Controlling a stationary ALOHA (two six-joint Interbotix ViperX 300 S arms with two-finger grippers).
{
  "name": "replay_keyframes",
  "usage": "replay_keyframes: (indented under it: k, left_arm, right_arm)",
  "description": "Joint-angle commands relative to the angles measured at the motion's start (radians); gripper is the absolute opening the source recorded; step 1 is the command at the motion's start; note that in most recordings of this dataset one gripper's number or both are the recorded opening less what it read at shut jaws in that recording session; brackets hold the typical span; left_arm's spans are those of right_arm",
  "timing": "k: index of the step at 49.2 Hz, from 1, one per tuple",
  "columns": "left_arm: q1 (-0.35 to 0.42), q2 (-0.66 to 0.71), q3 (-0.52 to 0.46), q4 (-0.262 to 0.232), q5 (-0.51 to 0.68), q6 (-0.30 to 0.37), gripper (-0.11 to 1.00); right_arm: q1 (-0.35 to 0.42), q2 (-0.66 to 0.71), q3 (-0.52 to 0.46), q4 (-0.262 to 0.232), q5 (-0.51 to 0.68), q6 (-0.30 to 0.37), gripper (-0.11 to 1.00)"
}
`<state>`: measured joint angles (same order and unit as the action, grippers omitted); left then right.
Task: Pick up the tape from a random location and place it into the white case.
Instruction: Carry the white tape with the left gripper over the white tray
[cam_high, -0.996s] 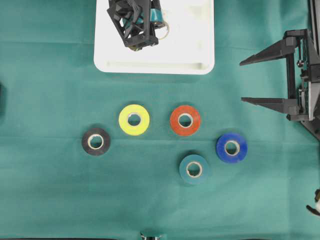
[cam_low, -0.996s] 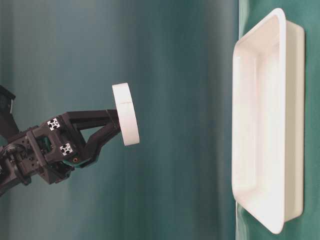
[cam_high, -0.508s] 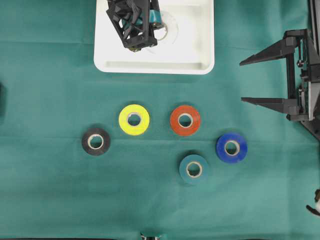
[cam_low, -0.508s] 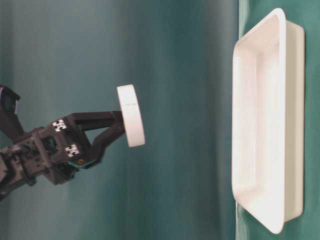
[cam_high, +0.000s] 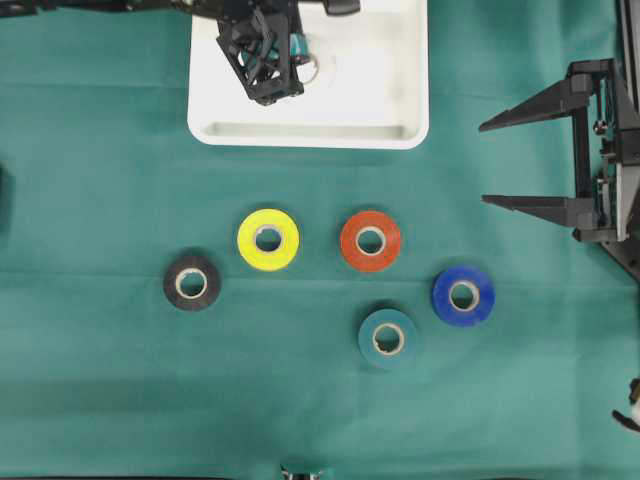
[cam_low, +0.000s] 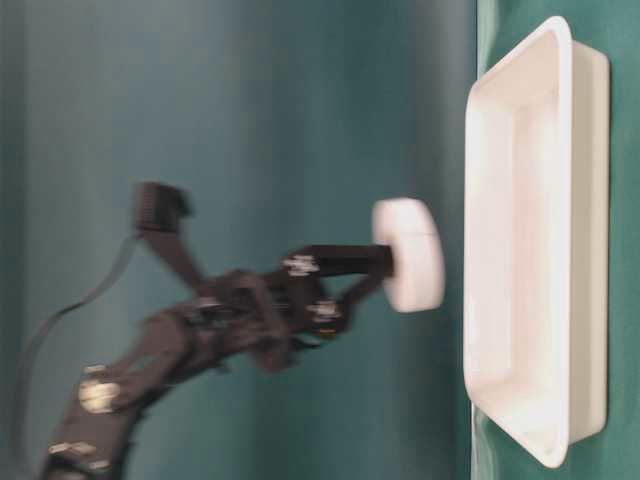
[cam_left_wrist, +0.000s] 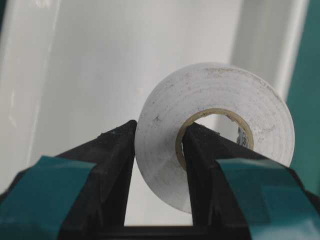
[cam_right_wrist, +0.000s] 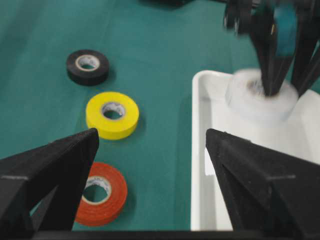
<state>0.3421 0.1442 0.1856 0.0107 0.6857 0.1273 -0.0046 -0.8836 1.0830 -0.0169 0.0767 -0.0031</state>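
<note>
I need to lower the white tape (cam_left_wrist: 165, 110) into the white case before my left gripper releases it, because the tape is still above the rim of the case.
A white tape roll (cam_left_wrist: 260, 125) is pinched by my left gripper (cam_left_wrist: 159, 136), one finger outside the roll and one through its core. The gripper (cam_high: 303, 66) hangs over the white case (cam_high: 310, 133), top centre of the overhead view. From table level the tape (cam_low: 410, 255) sits just short of the case (cam_low: 585, 230), blurred. In the right wrist view the tape (cam_right_wrist: 260, 102) is seen against the inside of the case (cam_right_wrist: 200, 150), but it is still above the rim. My right gripper (cam_high: 484, 164) stands open at the right edge, holding nothing.
Several other tape rolls lie flat on the green cloth below the case: yellow (cam_high: 268, 239), red (cam_high: 370, 240), black (cam_high: 192, 283), blue (cam_high: 463, 295) and teal (cam_high: 388, 338). The blue roll is nearest the right gripper.
My left gripper has carried the white tape down towards the case, closing most of the gap, and its arm is stretched further. The right arm and the loose rolls have not moved.
</note>
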Motion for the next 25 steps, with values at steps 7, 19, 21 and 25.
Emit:
replay_keyframes:
  k: [7,19,21,25]
  left_arm:
    - [0.025,0.041,0.014,0.003,-0.115,0.005,0.25]
    - [0.049,0.124,0.015,0.003,-0.135,0.021,0.25]
    - [0.051,0.138,0.014,0.003,-0.135,0.025,0.25]
    - [0.055,0.156,0.014,0.003,-0.141,0.025,0.25]
  right_arm:
    - [0.002,0.008,-0.026,0.0,-0.006,-0.003,0.91]
    - [0.002,0.011,-0.026,0.0,-0.005,-0.003,0.91]
    - [0.002,0.011,-0.026,0.0,-0.005,-0.003,0.91]
    - [0.002,0.011,-0.026,0.0,-0.006,-0.005,0.91]
